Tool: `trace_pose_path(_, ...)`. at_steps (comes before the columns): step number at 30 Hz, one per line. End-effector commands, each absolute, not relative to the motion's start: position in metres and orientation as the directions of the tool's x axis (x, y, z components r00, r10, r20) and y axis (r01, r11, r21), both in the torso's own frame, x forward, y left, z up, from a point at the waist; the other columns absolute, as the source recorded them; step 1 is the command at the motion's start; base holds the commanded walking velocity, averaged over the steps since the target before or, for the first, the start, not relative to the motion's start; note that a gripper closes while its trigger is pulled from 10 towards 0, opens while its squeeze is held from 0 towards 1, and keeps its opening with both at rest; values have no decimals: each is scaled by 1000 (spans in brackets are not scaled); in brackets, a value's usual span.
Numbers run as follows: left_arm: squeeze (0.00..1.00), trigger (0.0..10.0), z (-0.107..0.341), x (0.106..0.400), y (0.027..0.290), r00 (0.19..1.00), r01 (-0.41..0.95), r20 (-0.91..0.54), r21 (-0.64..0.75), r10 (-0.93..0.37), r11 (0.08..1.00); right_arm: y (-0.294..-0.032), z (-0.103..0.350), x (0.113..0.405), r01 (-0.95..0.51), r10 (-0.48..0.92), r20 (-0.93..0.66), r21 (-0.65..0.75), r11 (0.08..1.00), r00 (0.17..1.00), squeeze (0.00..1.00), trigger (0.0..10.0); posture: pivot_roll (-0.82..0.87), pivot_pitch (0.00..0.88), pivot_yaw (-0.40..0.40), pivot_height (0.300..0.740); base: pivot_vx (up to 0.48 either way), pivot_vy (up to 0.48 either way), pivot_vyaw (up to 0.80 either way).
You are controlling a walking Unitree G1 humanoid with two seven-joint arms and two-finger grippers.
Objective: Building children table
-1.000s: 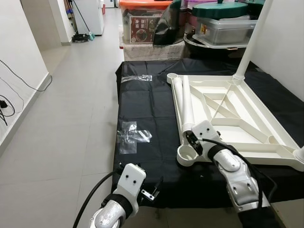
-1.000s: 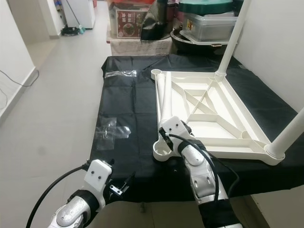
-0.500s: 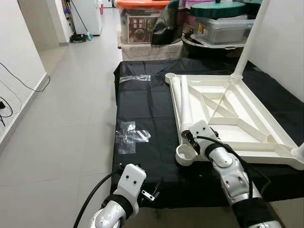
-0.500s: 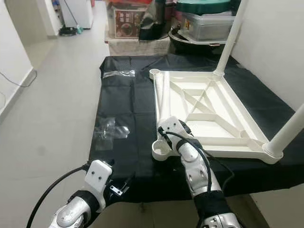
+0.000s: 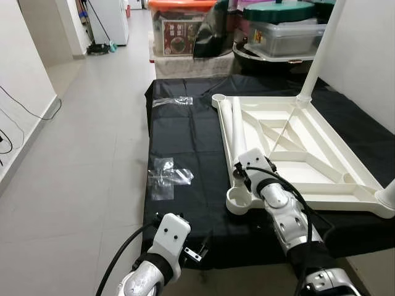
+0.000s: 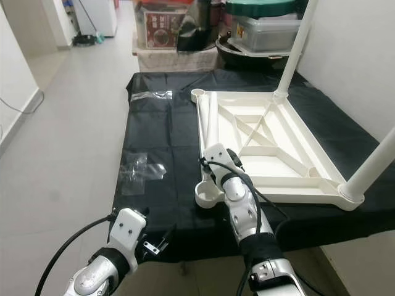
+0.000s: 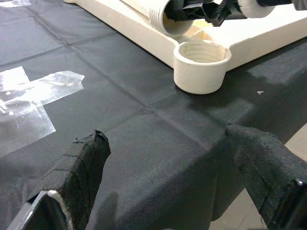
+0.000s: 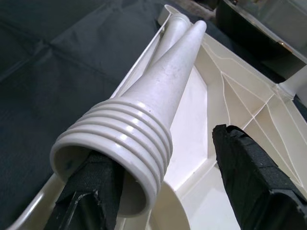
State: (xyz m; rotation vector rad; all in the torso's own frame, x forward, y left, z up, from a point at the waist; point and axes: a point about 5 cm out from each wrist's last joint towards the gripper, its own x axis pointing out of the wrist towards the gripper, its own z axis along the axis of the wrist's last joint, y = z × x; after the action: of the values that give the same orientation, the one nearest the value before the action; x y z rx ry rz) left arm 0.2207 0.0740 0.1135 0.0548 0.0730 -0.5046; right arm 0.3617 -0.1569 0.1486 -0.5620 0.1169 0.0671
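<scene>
A neighbouring leg (image 8: pixel 172 32) lies close along the loose leg's side. The right gripper grabs the loose leg by the rim of its open threaded end (image 8: pixel 152 190) next.
The white table top (image 5: pixel 321 157) lies upside down on a black cloth (image 5: pixel 185 135). One leg (image 5: pixel 322 49) stands upright at its far corner, another (image 5: pixel 389 196) at its near right corner. Two loose legs (image 5: pixel 236 126) lie side by side along its left rim. An empty threaded socket (image 5: pixel 239 201) marks the near left corner. My right gripper (image 5: pixel 242 174) is open at the threaded end of a loose leg (image 8: pixel 144 124), one finger (image 8: pixel 91 189) in the tube's mouth, the other (image 8: pixel 254 177) out beside it. My left gripper (image 5: pixel 197 250) hangs open, low before the cloth's front edge.
Clear tape strips (image 5: pixel 168 177) lie on the cloth's left part, another (image 5: pixel 179 100) farther back. Storage boxes (image 5: pixel 185 28) and lidded bins (image 5: pixel 290 31) stand behind the cloth. A white wall (image 5: pixel 370 55) rises on the right; grey tiled floor (image 5: pixel 80 154) stretches to the left.
My right gripper has eased forward and a little left along the rim to the loose leg's threaded end. The camera has shifted slightly. The left arm has kept still.
</scene>
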Motion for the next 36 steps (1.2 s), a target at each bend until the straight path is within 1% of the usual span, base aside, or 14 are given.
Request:
trace_pose_path(1, 0, 10000, 111, 218, 74, 873, 483, -102, 40, -477, 875, -156, 148, 364, -83, 23, -119, -532, 843, 993, 0, 0, 66, 79, -59, 740, 0, 0, 0)
trace_pose_path(14, 0, 10000, 111, 219, 74, 873, 483, -103, 41, -477, 875, -158, 140, 367, -34, -30, -115, -511, 859, 993, 0, 0, 70, 78, -60, 740, 0, 0, 0)
trace_pose_path(18, 0, 10000, 110, 219, 74, 872, 484, -104, 40, -478, 874, -162, 146, 369, 32, -71, -64, -479, 877, 995, 0, 0, 69, 75, -59, 740, 0, 0, 0)
trace_pose_path(20, 0, 10000, 110, 220, 75, 871, 485, -104, 34, -479, 874, -169, 157, 371, 105, -117, -5, -401, 910, 993, 0, 0, 68, 68, -57, 740, 0, 0, 0)
trace_pose_path(22, 0, 10000, 110, 220, 75, 871, 485, -104, 32, -479, 874, -171, 159, 371, 121, -128, 7, -381, 917, 992, 0, 0, 68, 68, -57, 740, 0, 0, 0)
trace_pose_path(24, 0, 10000, 109, 221, 77, 877, 473, -104, 15, -469, 881, -175, 167, 372, 141, -136, 39, -268, 953, 990, 0, 0, 69, 61, -55, 740, 0, 0, 0)
trace_pose_path(26, 0, 10000, 109, 221, 79, 881, 465, -104, 5, -462, 885, -178, 170, 373, 161, -152, 57, -238, 958, 987, 0, 0, 68, 59, -53, 740, 0, 0, 0)
trace_pose_path(28, 0, 10000, 109, 225, 86, 901, 420, -101, -43, -423, 906, -193, 183, 372, 213, -203, 116, -87, 973, 972, 0, 0, 66, 40, -45, 740, 0, 0, 0)
trace_pose_path(31, 0, 10000, 110, 228, 90, 911, 397, -97, -62, -402, 916, -199, 187, 371, 217, -214, 130, -10, 976, 968, 0, 0, 66, 39, -44, 740, 0, 0, 0)
trace_pose_path(32, 0, 10000, 112, 233, 97, 926, 361, -82, -95, -368, 928, -200, 188, 370, 154, -168, 130, 109, 982, 977, 0, 0, 70, 29, -42, 740, 0, 0, 0)
trace_pose_path(33, 898, 10000, 118, 240, 106, 943, 318, -57, -142, -328, 937, -199, 186, 368, 78, -109, 120, 240, 968, 987, 0, 0, 74, 22, -42, 740, 0, 0, 0)
trace_pose_path(34, 898, 10000, 118, 240, 106, 943, 318, -57, -142, -328, 937, -199, 186, 368, 78, -109, 120, 240, 968, 987, 0, 0, 74, 22, -42, 740, 0, 0, 0)
trace_pose_path(35, 898, 10000, 122, 244, 112, 952, 291, -40, -175, -302, 941, -198, 185, 367, 24, -67, 121, 325, 945, 990, 0, 0, 74, 22, -42, 740, 0, 0, 0)
trace_pose_path(36, 1000, 10000, 129, 249, 118, 956, 280, -5, -261, -292, 924, -196, 183, 364, -50, -3, 131, 397, 917, 991, 0, 0, 74, 16, -38, 740, 0, 0, 0)
